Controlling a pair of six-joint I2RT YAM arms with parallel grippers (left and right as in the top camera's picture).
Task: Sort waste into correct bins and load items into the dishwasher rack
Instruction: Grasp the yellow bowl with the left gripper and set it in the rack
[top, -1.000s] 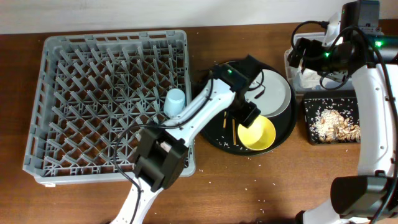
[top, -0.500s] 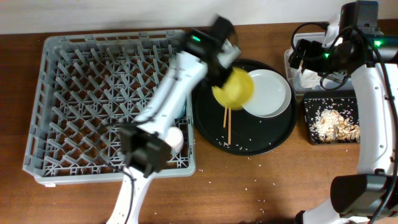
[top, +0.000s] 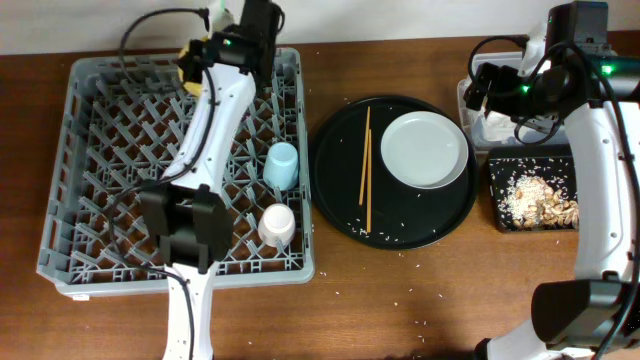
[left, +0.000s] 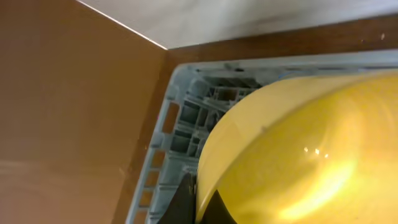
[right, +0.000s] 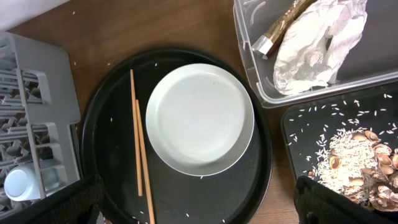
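Observation:
My left gripper should keep holding the yellow bowl, move it across to the rack's wires behind the light-blue cup and lower it about 5 cm before letting go, because the bowl's edge is still above the rack's back rim.
My left gripper (top: 200, 62) (left: 200, 202) is shut on the rim of the yellow bowl (left: 298, 149) (top: 188, 80), held on edge over the back of the grey dishwasher rack (top: 120, 180) (left: 186, 118). A light-blue cup (top: 282, 165) and a pink cup (top: 277, 224) (right: 22, 183) sit in the rack's right side. The pale plate (top: 427, 150) (right: 199, 118) and chopsticks (top: 366, 170) (right: 140, 149) lie on the round black tray (top: 340, 200). My right gripper (top: 497, 88) (right: 199, 208) hangs open above the clear tub (right: 249, 62), which holds the napkin (right: 317, 43) and wrapper (right: 280, 28).
The flat black tray (top: 500, 190) (right: 298, 124) at the right holds rice and food chunks (right: 354, 149). Loose rice grains (top: 390, 232) dot the round tray and the wooden table in front of it. A wall runs behind the rack.
The left arm has lifted the yellow bowl off the round tray and swung it left to the rack's back edge. One of the chopsticks shifted slightly on the tray. The right arm stayed still.

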